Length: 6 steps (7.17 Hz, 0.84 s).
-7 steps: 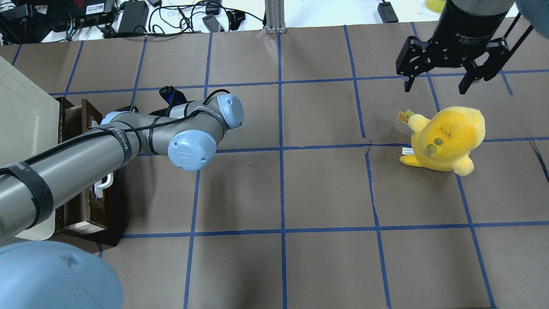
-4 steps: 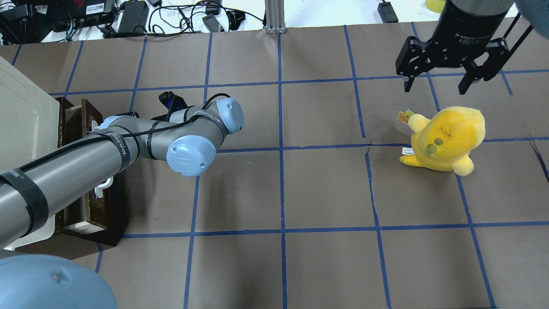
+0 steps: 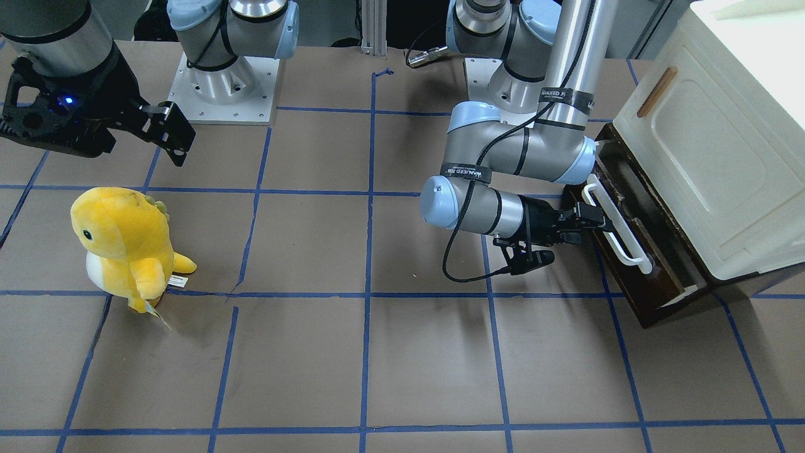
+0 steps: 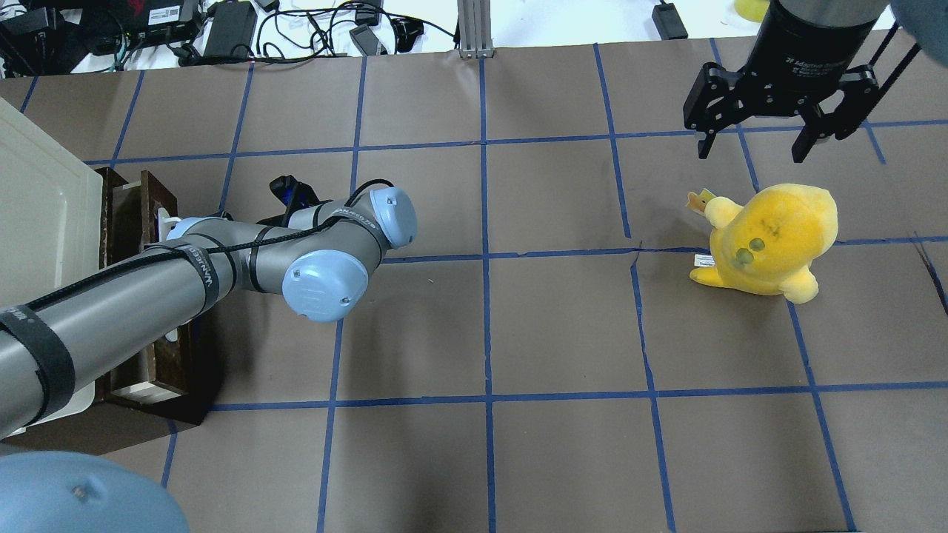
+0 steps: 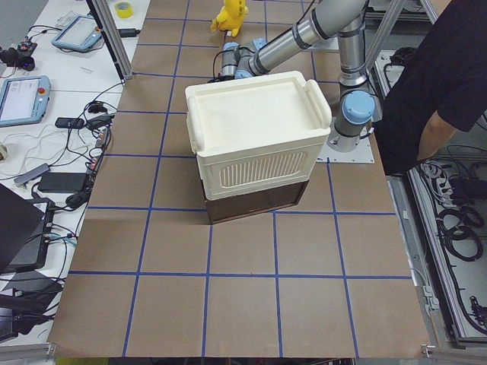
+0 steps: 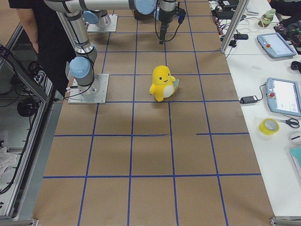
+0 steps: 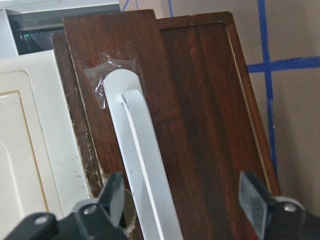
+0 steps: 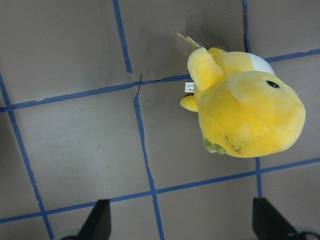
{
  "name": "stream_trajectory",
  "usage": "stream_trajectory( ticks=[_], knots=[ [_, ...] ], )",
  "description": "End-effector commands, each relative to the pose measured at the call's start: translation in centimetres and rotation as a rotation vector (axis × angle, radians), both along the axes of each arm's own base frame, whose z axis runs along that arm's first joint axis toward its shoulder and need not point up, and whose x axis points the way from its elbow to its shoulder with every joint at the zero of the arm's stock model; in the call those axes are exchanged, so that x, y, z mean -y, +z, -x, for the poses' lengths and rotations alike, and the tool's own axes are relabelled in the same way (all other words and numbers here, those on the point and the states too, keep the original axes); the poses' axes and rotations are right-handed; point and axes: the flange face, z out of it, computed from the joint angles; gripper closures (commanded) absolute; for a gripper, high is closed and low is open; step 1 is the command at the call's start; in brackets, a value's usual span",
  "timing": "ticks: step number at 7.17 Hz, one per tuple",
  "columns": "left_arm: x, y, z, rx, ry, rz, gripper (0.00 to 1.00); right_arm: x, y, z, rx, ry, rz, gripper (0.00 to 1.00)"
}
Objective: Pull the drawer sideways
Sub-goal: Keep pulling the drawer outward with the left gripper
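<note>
I should next grab the drawer by its white bar handle [image 7: 145, 170] with my left gripper to pull it, since the handle is narrow enough for my fingertips and the drawer's dark front [image 7: 200, 125] is wide and flat.
The drawer [image 3: 651, 267] has a dark brown front and a long white bar handle [image 3: 619, 236], and sits under the cream cabinet [image 3: 710, 157], pulled out a little. My left gripper [image 3: 596, 221] is open near the middle of the handle. In the left wrist view the handle [image 7: 145, 175] runs between the spread fingers [image 7: 114, 196], close to the left one, with the drawer front [image 7: 200, 125] behind; the left gripper [image 7: 182, 205] holds nothing. In the overhead view my arm hides most of the drawer [image 4: 152, 366]. My right gripper [image 4: 755, 144] is open and empty, far off above the plush.
A yellow plush toy [image 4: 770, 237] stands on the brown papered table [image 4: 489, 333] on the right side; it also shows in the front view [image 3: 122, 242] and the right wrist view [image 8: 245, 105]. Cables and power bricks [image 4: 229, 29] lie past the table's far edge.
My left arm has shifted slightly toward the cabinet, elbow lower in the overhead view. The drawer, the plush and the right gripper have not moved.
</note>
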Motion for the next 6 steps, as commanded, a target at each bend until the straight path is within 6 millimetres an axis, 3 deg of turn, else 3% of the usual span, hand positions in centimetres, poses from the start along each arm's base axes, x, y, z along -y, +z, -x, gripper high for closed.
stream_trajectory(
  ticks=[1,3,6],
  knots=[
    [-0.13,0.02,-0.21,0.002,0.002,-0.003,0.41,0.0,0.0,-0.01,0.0,0.0,0.0,0.0],
    [-0.1,0.24,-0.44,0.002,0.006,-0.005,0.59,0.0,0.0,-0.01,0.0,0.0,0.0,0.0],
    [-0.01,0.23,-0.82,0.002,0.012,-0.009,0.6,0.0,0.0,-0.01,0.0,0.0,0.0,0.0]
  ],
)
